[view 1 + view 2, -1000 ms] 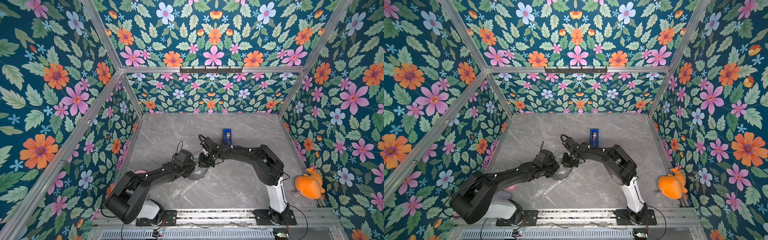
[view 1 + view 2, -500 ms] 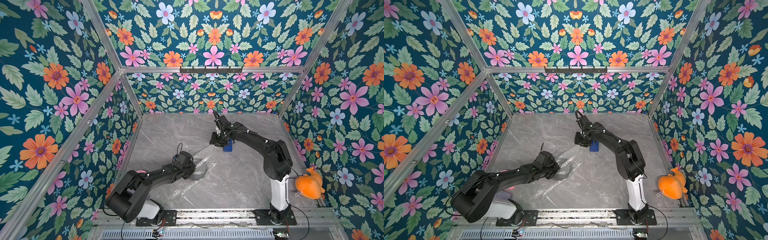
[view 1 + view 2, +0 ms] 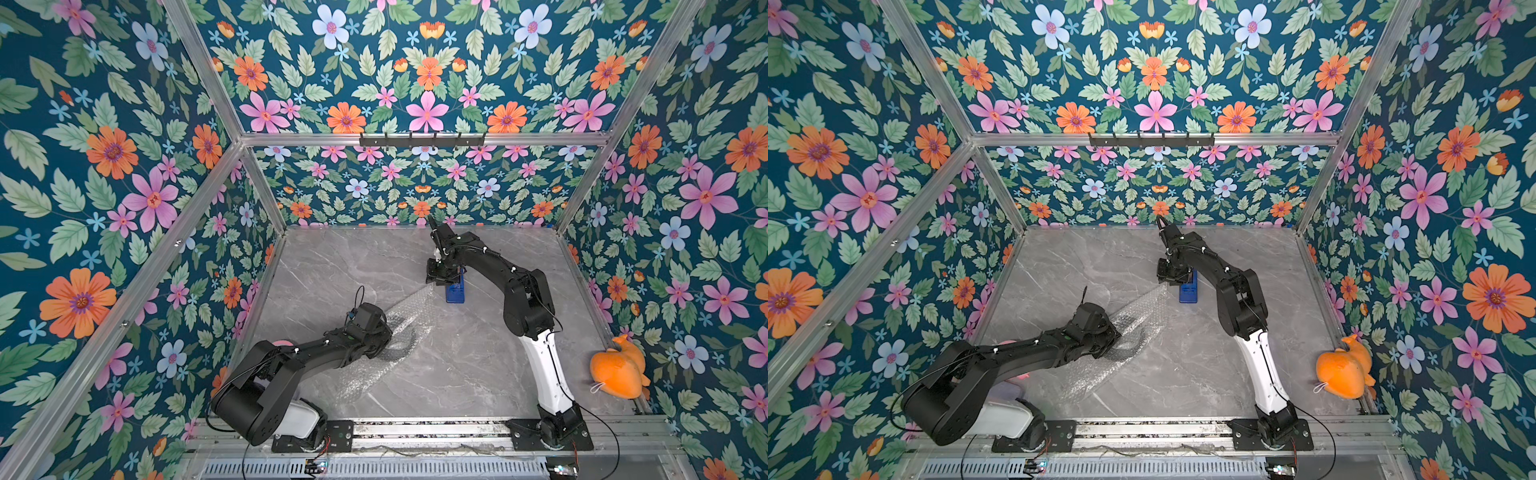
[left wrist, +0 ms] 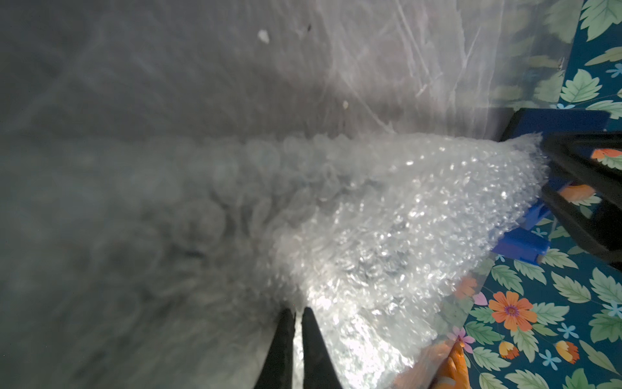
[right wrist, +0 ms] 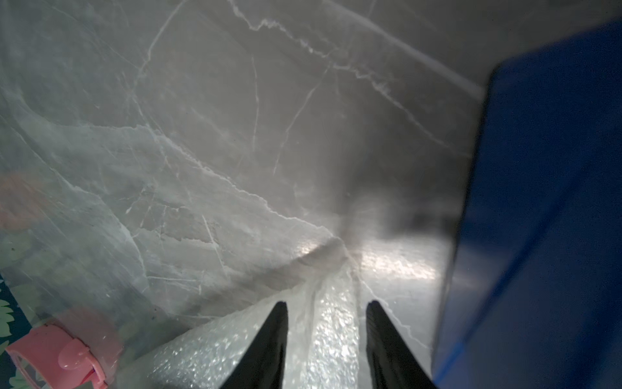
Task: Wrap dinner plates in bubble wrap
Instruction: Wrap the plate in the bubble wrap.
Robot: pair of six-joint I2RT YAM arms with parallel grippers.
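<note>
The bubble wrap (image 3: 409, 316) has a fold at its far corner, beside the dispenser, and my right gripper should grab it there next. Then my right gripper can fold this loose end of the bubble wrap over the plate.
The bubble wrap (image 3: 409, 316) lies in a long crumpled strip from the table's front to the blue tape dispenser (image 3: 455, 291). Through it, in both top views, shows a dark curved rim of the plate (image 3: 409, 338), mostly covered. My left gripper (image 4: 298, 311) is shut on a fold of the bubble wrap (image 4: 387, 219) just beside the plate (image 3: 1140, 338). My right gripper (image 5: 326, 304) is open at the strip's far corner, next to the dispenser (image 5: 538, 202). A ridge of wrap (image 5: 333, 323) lies between its spread fingers.
An orange plush toy (image 3: 617, 368) lies against the right wall. A pink object (image 5: 57, 350) sits near the left wall, behind my left arm. Flowered walls close in the grey marble table (image 3: 457, 374) on three sides.
My right gripper travelled from beside the left gripper to the back by the blue dispenser, drawing the wrap's corner out, and its jaws opened. The left gripper stayed put, still pinching.
</note>
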